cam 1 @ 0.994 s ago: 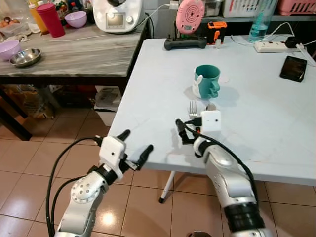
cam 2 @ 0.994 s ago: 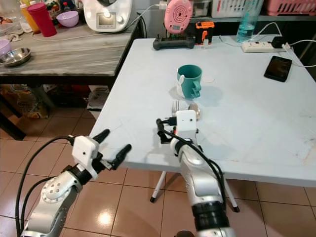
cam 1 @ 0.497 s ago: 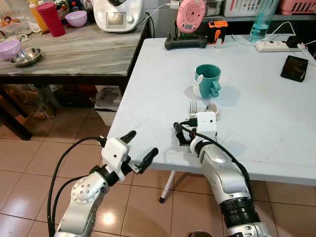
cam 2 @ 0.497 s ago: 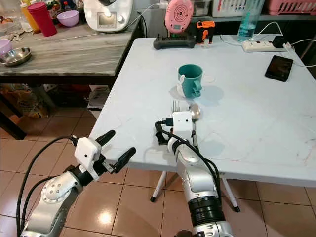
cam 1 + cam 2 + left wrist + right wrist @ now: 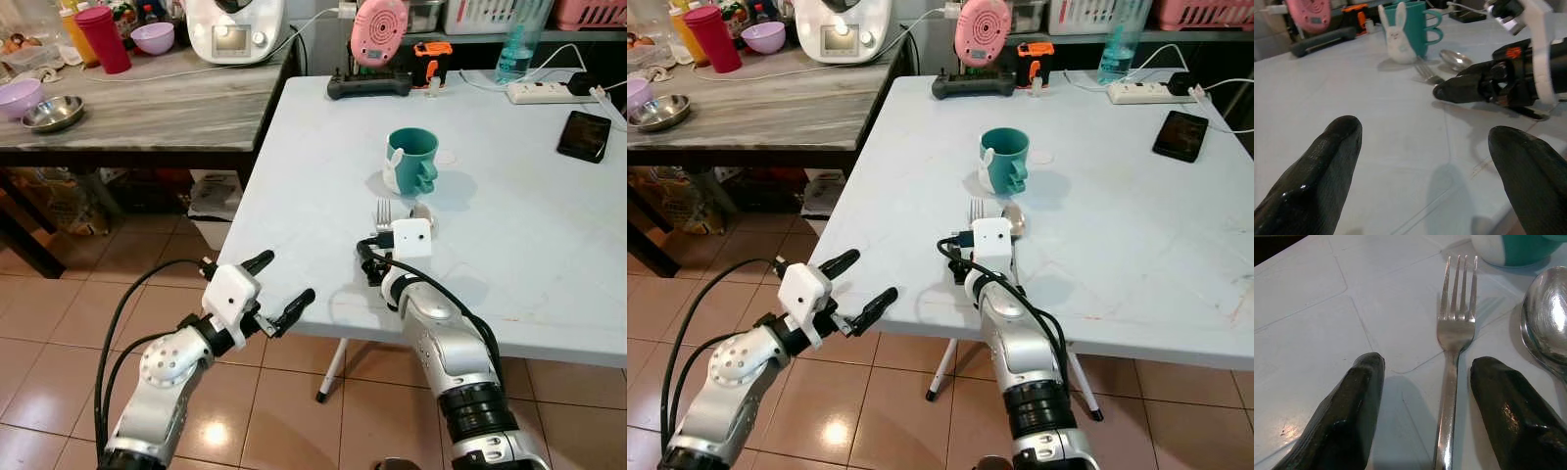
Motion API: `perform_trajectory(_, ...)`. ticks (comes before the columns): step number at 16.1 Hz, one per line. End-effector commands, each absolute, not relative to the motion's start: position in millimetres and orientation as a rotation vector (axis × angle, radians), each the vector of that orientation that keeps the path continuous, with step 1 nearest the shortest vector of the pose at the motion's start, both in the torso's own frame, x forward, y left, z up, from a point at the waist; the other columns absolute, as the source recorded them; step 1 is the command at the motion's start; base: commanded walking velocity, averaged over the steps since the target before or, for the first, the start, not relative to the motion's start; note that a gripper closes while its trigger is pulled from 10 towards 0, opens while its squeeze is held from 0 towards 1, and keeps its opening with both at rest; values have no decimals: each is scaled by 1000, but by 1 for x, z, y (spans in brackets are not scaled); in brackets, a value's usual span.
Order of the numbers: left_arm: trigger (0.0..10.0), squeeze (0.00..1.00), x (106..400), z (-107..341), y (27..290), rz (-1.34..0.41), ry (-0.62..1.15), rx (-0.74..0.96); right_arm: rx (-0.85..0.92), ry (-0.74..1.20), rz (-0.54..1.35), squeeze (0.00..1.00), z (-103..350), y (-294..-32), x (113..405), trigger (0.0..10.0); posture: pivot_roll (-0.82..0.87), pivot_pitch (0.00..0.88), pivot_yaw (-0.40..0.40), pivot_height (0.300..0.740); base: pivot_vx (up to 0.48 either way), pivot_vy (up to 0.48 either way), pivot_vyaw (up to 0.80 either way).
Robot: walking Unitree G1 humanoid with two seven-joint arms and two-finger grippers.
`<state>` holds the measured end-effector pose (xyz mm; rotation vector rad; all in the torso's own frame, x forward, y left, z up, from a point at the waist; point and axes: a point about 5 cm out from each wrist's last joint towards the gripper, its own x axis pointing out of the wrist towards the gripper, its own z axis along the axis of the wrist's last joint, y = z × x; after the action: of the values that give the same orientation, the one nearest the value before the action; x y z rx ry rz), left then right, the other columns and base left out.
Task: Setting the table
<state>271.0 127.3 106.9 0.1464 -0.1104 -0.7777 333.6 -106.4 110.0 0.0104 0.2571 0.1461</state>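
The fork's pointed teeth lie toward the mug. My right gripper should next grab the fork by its slim handle [image 5: 1449,394], just behind the fork's head.
A teal mug [image 5: 411,160] with a white bunny figure stands mid-table on the white table [image 5: 549,245]. Just in front of it lie a fork [image 5: 1453,328] and a spoon [image 5: 1547,323], side by side. My right gripper [image 5: 1429,369] rests low over the table, open, with one finger on each side of the fork's handle and not closed on it. My left gripper [image 5: 286,277] hovers open and holding nothing at the table's front left edge, pointing toward the right gripper [image 5: 1469,88].
At the table's far side are a black controller [image 5: 367,85], a pink device [image 5: 377,31], a blue bottle [image 5: 514,44], a power strip [image 5: 537,92] and a phone [image 5: 582,135]. A grey counter [image 5: 147,108] on the left holds bowls, a red cup and an appliance. Tiled floor lies below.
The right gripper shifted slightly left, then back right, staying by the fork. The left gripper rose a little toward the table edge.
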Motion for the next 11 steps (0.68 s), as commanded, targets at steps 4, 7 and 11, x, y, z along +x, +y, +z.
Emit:
perform_trajectory(4, 10000, 0, 271, 104, 126, -804, -105, 171, -4, 380, 97, 0, 89, -118, 330, 0, -286, 100, 93, 740, 0, 0, 0)
perform_trajectory(7, 10000, 0, 271, 104, 125, -804, -109, 168, -18, 416, 37, 0, 85, -126, 330, 0, -281, 102, 95, 740, 0, 0, 0)
perform_trajectory(11, 10000, 0, 269, 103, 125, -805, -107, 163, -11, 434, 27, 0, 82, -127, 329, 0, -278, 105, 92, 740, 0, 0, 0)
